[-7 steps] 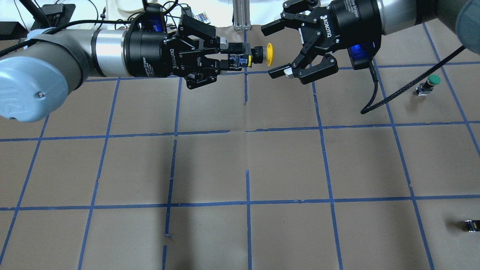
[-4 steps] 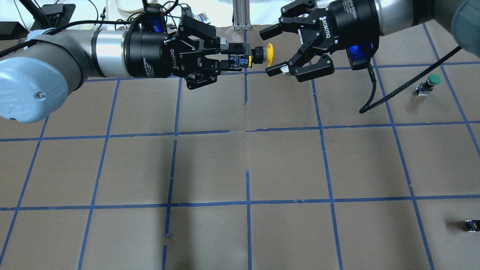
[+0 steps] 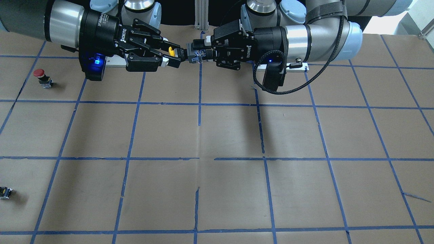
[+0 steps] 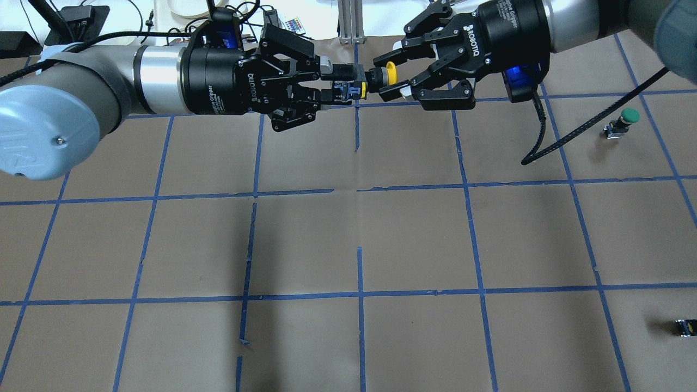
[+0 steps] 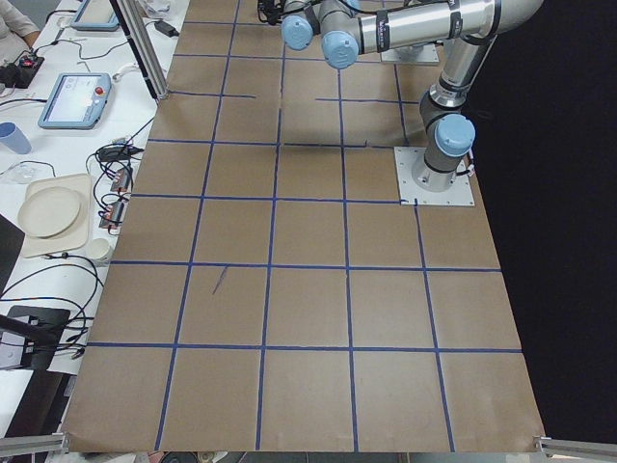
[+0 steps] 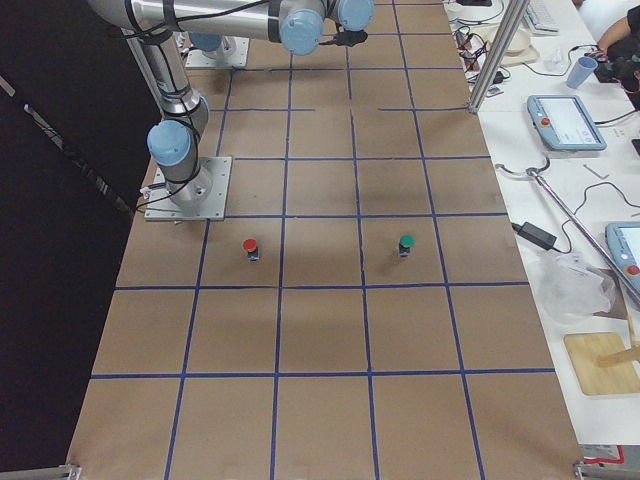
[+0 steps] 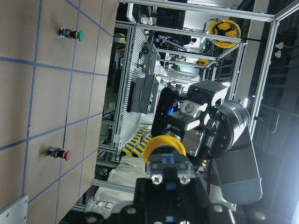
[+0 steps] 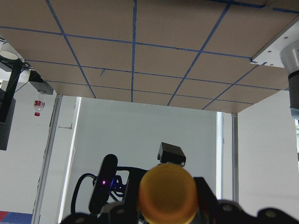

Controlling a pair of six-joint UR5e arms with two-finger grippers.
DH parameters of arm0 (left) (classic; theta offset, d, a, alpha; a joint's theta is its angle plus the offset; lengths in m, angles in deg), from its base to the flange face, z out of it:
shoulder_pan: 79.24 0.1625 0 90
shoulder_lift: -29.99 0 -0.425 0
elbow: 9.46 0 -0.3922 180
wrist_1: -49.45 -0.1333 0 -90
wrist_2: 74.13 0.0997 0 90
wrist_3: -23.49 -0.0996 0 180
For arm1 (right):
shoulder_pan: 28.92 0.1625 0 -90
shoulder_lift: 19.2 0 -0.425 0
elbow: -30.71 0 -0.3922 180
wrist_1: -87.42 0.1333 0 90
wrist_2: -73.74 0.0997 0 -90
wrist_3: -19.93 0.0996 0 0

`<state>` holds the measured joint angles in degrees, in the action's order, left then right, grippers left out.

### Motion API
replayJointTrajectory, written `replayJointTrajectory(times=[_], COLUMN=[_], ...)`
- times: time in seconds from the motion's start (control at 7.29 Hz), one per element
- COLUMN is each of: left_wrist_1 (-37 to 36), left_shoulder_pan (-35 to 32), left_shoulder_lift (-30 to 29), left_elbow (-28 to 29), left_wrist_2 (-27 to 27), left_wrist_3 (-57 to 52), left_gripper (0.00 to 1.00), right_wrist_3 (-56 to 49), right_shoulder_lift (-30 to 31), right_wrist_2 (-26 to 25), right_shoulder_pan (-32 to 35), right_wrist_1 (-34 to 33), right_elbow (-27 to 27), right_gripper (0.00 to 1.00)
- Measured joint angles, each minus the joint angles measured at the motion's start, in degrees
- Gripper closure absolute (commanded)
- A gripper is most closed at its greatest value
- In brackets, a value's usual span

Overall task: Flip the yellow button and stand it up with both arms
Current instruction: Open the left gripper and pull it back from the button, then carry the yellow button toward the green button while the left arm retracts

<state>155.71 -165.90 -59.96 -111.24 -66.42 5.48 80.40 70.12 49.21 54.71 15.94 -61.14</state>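
Next, the left gripper should open and back away from the button, since the right gripper already holds it by its yellow cap (image 3: 171,51) and can then stand it up on its body (image 3: 194,53).
The yellow button (image 4: 390,74) hangs in the air near the table's far edge, lying sideways. My left gripper (image 4: 354,80) is shut on its black-and-grey body, with the cap pointing at the right gripper. My right gripper (image 4: 381,76) is closed on the cap, with one finger against each side of the cap and no gap showing. In the front-facing view the cap (image 3: 172,51) sits between the right gripper's (image 3: 176,53) fingers, and the left gripper (image 3: 195,52) holds the body. The cap also shows in the left wrist view (image 7: 163,144) and the right wrist view (image 8: 169,193).
A green-capped button (image 4: 626,118) stands on the brown paper at the right. A red-capped button (image 3: 40,74) stands at the front-facing view's left. A small dark capless part (image 4: 685,326) lies near the right edge. A metal post (image 4: 348,27) rises behind the grippers.
My right gripper has moved left onto the yellow cap, and its fingers have narrowed around it. The left gripper and the button have stayed still.
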Motion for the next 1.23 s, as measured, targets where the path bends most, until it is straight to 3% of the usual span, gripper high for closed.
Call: replayJointTrajectory(times=[0.14, 0.55, 0.69, 0.96, 1.1, 1.23], left_wrist_1=[0.0, -0.1, -1.1, -7.1, -8.6, -9.5], left_shoulder_pan=[0.0, 0.2, 0.5, 2.2, 3.4, 3.9], left_shoulder_lift=[-0.1, -0.1, 0.0, 0.0, 0.1, -0.1], left_elbow=[0.1, 0.9, 1.2, 1.5, 1.9, 3.4], left_wrist_2=[0.3, 1.2, 3.7, 16.5, 24.2, 34.1], left_wrist_3=[0.5, 3.1, 4.9, 8.4, 8.9, 9.1], left_gripper=[0.0, 0.0, 0.0, 0.0, 0.0, 0.0], right_wrist_3=[0.0, 0.2, 0.3, -1.8, -6.6, -14.3], right_shoulder_lift=[0.0, 0.0, 0.0, 0.0, 0.0, 0.0], right_wrist_2=[0.0, -0.1, -0.4, -4.3, -10.0, -19.6], right_shoulder_pan=[-0.1, -0.6, -1.2, -6.6, -9.6, -11.6], right_wrist_1=[0.0, 0.0, 0.0, -0.3, -0.5, -0.6], right_elbow=[0.0, 0.1, 0.3, 1.3, 1.5, 1.5], right_gripper=[0.93, 0.93, 0.93, 0.93, 0.93, 0.93])
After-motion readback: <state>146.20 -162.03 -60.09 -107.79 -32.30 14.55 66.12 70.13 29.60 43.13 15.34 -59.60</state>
